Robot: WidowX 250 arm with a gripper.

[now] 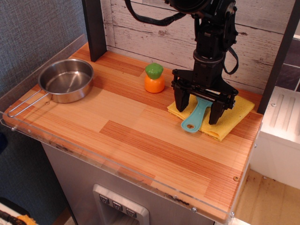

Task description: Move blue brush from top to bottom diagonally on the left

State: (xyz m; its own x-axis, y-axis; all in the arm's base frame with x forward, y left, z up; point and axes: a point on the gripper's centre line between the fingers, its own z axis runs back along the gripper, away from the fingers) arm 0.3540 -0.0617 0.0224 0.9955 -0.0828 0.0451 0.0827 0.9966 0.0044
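I will next grab the blue brush by its handle (199,113) to move it diagonally across the counter.
The blue brush (195,116) lies on a yellow cloth (230,117) at the right of the wooden counter, its looped handle end pointing toward the front left and reaching past the cloth's edge. My black gripper (198,110) hangs straight down over it, open, with one finger on each side of the handle. The fingertips reach down to about the cloth. The bristle end is hidden behind the gripper body.
An orange toy fruit with a green top (154,78) stands just left of the cloth. A steel pan (65,80) with a wire handle sits at the far left. A dark post (94,28) rises at the back left. A clear plastic lip (117,164) edges the counter's front.
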